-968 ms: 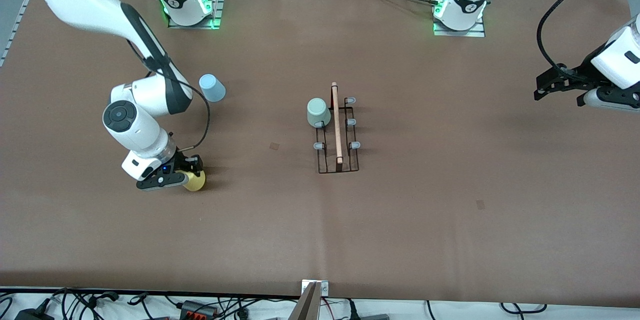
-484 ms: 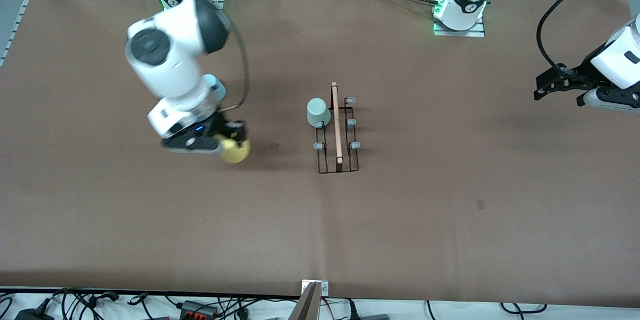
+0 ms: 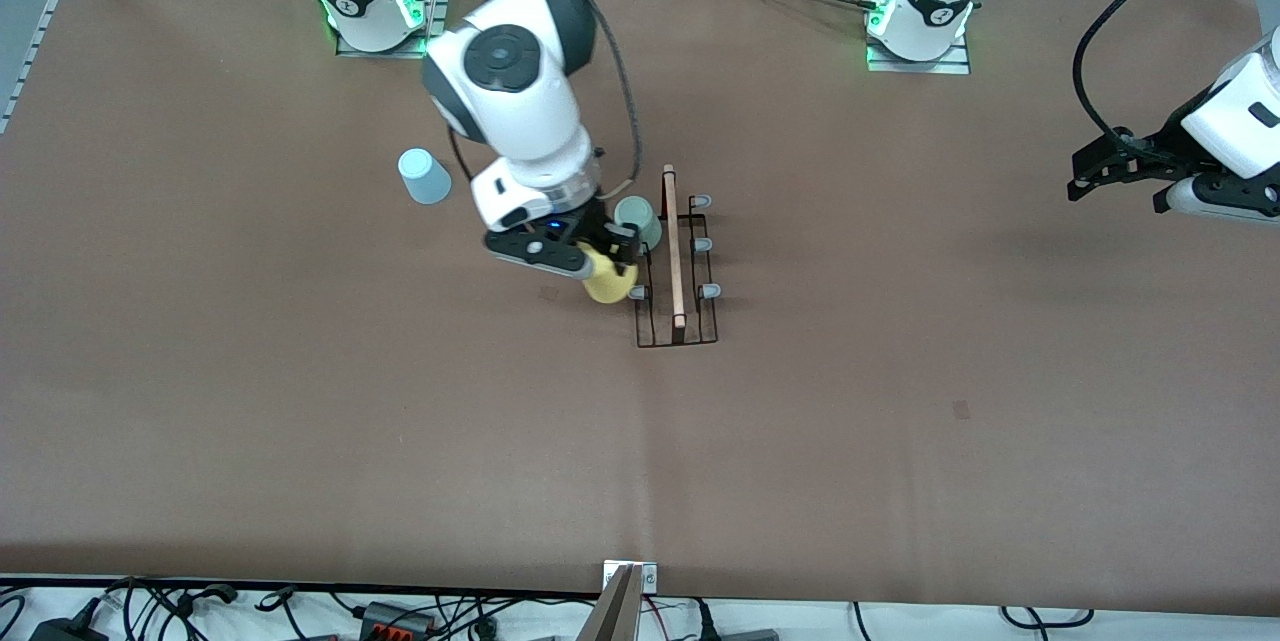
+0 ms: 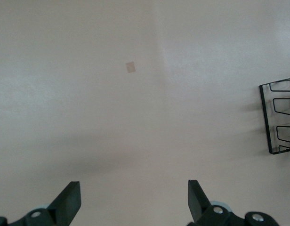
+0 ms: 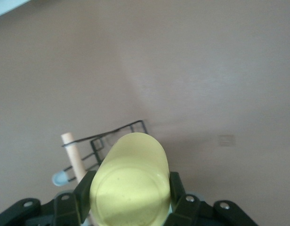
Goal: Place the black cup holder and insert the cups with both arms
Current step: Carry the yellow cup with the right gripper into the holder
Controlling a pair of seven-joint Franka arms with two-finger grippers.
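My right gripper is holding the yellow cup [image 3: 608,285] above and beside the holder's peg. The cup would miss the peg if I opened now, so my right gripper should first move it about 3 cm across, toward the peg, and lower it about 7 cm.
The black cup holder [image 3: 677,316] lies on the table's middle, with its wooden rod handle [image 3: 672,241] on top. A pale green cup [image 3: 640,221] sits upside down on one of its pegs at the end nearest the robots' bases. My right gripper [image 3: 612,271] is shut on the yellow cup [image 3: 608,285] and holds it over the holder's side toward the right arm's end. In the right wrist view the yellow cup [image 5: 131,183] fills the space between the fingers [image 5: 86,193], above the holder [image 5: 112,136]. The light blue cup [image 3: 424,176] stands upside down on the table. My left gripper [image 3: 1118,193] waits open and empty at the left arm's end.
Two small tape marks [image 3: 549,292] [image 3: 961,409] lie on the brown table cover. The left wrist view shows bare table, one tape mark [image 4: 130,67] and an end of the holder [image 4: 279,117]. Cables lie along the table's front edge [image 3: 400,611].
My right gripper has lifted the yellow cup off the table and carried it from the right arm's end to the holder. The left arm has not moved.
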